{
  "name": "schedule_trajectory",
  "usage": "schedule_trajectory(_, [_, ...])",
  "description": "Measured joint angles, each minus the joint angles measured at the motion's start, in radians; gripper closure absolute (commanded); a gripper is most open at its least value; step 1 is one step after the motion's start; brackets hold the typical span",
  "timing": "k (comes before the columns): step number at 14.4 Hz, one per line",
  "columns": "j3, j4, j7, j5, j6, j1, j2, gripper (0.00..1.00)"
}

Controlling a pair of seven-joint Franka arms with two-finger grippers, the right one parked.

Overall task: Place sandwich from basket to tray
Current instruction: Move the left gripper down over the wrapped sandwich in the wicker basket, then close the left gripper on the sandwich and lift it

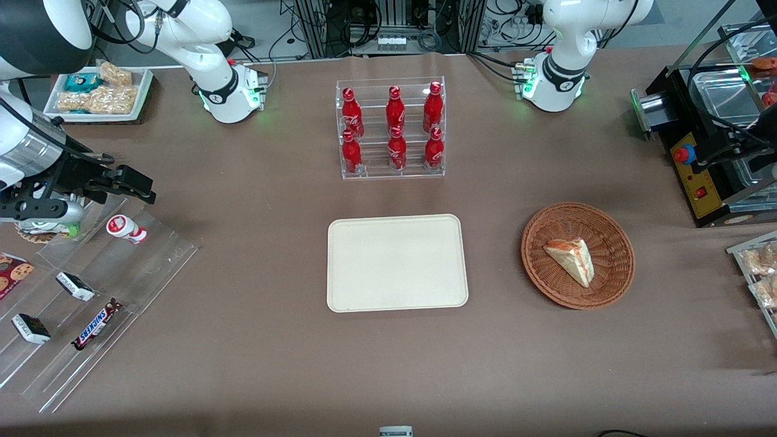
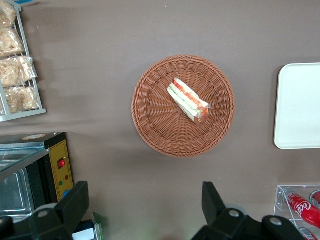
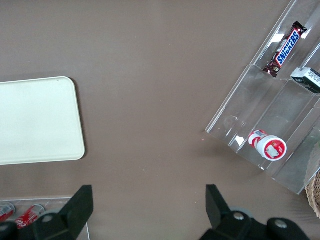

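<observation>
Next, my left gripper grips the sandwich by its flat facing bread sides, since the sandwich has its filled cut side (image 1: 584, 259) (image 2: 190, 98) up.
The sandwich (image 1: 571, 259), a pale bread wedge with red and green filling, lies in the round brown wicker basket (image 1: 546, 227) toward the working arm's end of the table. It also shows in the left wrist view (image 2: 188, 100), lying in the basket (image 2: 150, 120). The flat cream tray (image 1: 397, 262) lies bare beside the basket, at mid-table; its edge shows in the left wrist view (image 2: 299, 106). My left gripper (image 1: 719, 152) hangs high above the table, open and holding nothing, off to the side of the basket near a black appliance. In the left wrist view the gripper (image 2: 145, 200) has its jaws wide apart over bare tabletop.
A clear rack of red cola bottles (image 1: 392, 128) stands farther from the front camera than the tray. A black appliance (image 1: 707, 152) and a rack of wrapped snacks (image 1: 759, 267) sit at the working arm's end. Clear racks with snack bars (image 1: 91, 291) lie at the parked arm's end.
</observation>
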Motion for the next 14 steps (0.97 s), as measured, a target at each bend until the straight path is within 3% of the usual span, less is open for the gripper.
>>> schedule_trajectory(6, [-0.021, -0.082, -0.091, 0.0, 0.075, -0.006, 0.061, 0.0])
schedule_trajectory(10, [-0.042, -0.318, -0.401, 0.0, 0.439, -0.068, 0.189, 0.0])
schedule_trajectory(14, [-0.046, -0.491, -0.765, 0.001, 0.706, -0.128, 0.212, 0.0])
